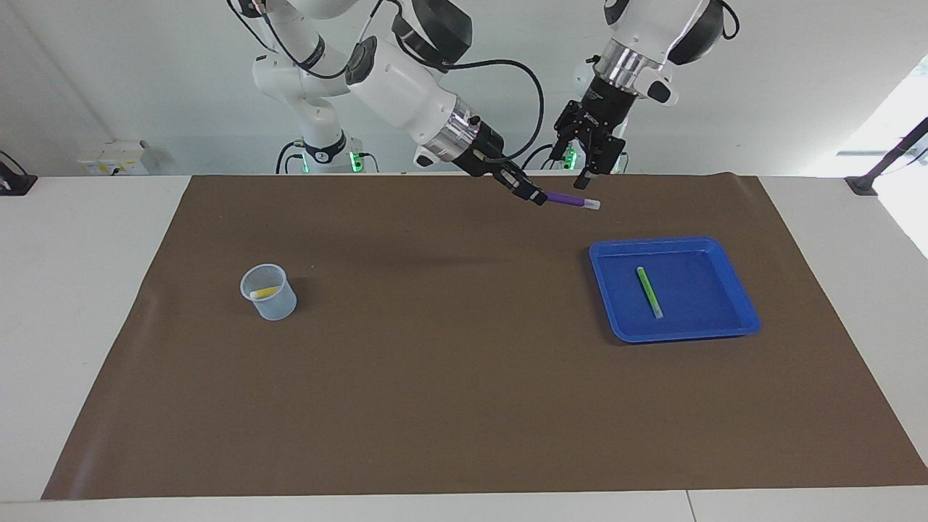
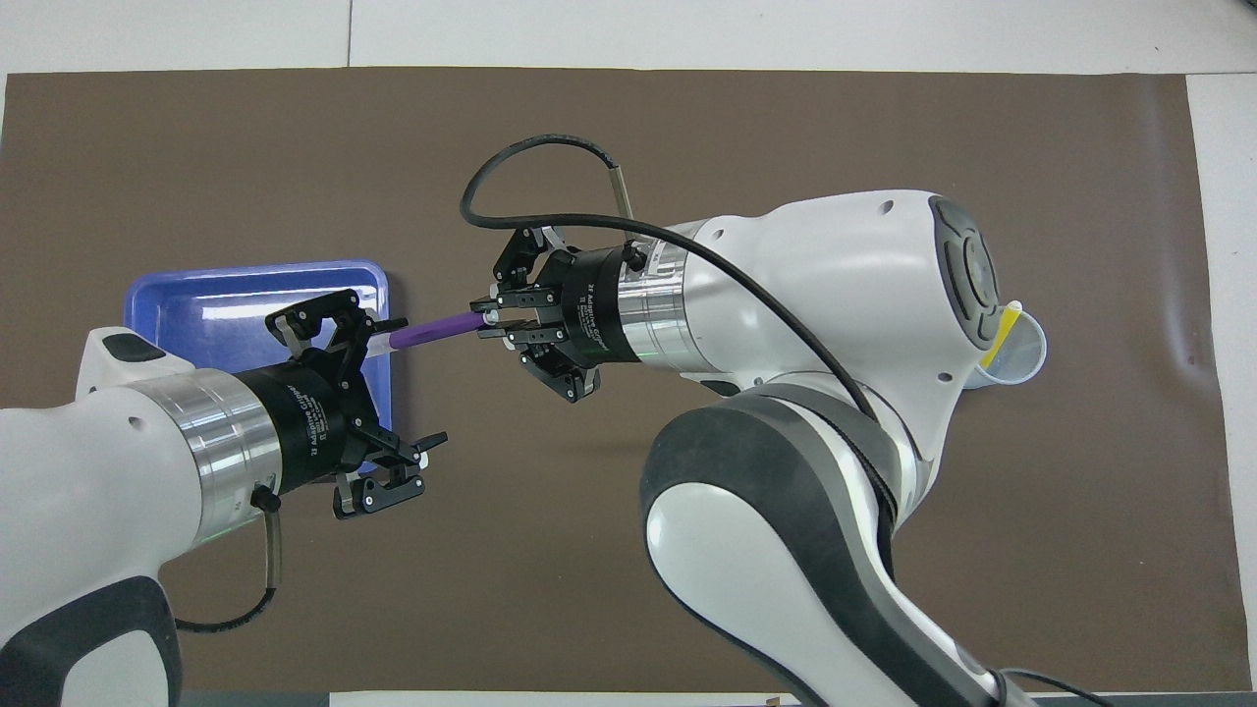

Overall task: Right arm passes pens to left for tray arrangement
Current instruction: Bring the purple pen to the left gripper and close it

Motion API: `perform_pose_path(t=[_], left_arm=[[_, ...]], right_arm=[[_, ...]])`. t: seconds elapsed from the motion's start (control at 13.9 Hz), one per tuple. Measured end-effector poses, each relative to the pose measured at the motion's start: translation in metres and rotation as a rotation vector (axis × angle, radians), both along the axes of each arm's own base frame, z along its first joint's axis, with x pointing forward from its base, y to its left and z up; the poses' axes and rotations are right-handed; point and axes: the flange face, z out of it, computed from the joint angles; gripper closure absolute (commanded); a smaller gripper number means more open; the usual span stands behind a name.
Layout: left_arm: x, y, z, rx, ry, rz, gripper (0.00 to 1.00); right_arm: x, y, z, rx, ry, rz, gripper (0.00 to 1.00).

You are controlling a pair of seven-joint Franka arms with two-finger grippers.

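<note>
My right gripper's fingers already cover one end of the purple pen, so my left gripper will next grab the pen by its loose white-tipped end (image 2: 378,346).
My right gripper (image 1: 537,196) (image 2: 488,324) is shut on one end of a purple pen (image 1: 569,200) (image 2: 437,332) and holds it level in the air over the brown mat beside the blue tray (image 1: 696,290) (image 2: 245,295). My left gripper (image 1: 589,172) (image 2: 405,391) is open, up in the air at the pen's free white-tipped end. The tip lies by one of its fingers (image 2: 378,329), and the jaws are not closed on it. A green pen (image 1: 649,291) lies in the tray; my left arm hides it in the overhead view.
A clear plastic cup (image 1: 270,293) (image 2: 1016,349) with a yellow pen (image 1: 264,292) (image 2: 1004,334) in it stands on the mat toward the right arm's end. The brown mat (image 1: 449,362) covers most of the white table.
</note>
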Motion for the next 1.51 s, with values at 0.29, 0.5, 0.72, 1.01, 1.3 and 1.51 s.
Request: perform_pose_path(t=[0.29,0.5,0.72,1.01,1.3,1.51], left_arm=[[0.006,0.005,-0.015,0.007,-0.018,0.029,0.00],[0.014,0.006,-0.025,0.013,-0.030,0.037,0.05],[0.017,0.006,-0.028,0.016,-0.030,0.037,0.26],[0.017,0.005,-0.028,0.021,-0.033,0.031,0.32],[0.016,0.005,-0.027,0.032,-0.041,0.023,0.53],[0.016,0.005,-0.026,0.033,-0.043,0.021,0.67]], right_arm=[[-0.001,0.002,-0.001,0.001,0.002,0.002,1.00],[-0.001,0.004,-0.003,0.001,0.004,0.005,1.00],[-0.005,0.008,-0.003,0.001,0.005,0.014,1.00],[-0.005,0.009,-0.003,0.001,0.005,0.014,1.00],[-0.005,0.009,-0.003,0.001,0.005,0.014,1.00],[-0.005,0.009,-0.003,0.001,0.005,0.014,1.00]])
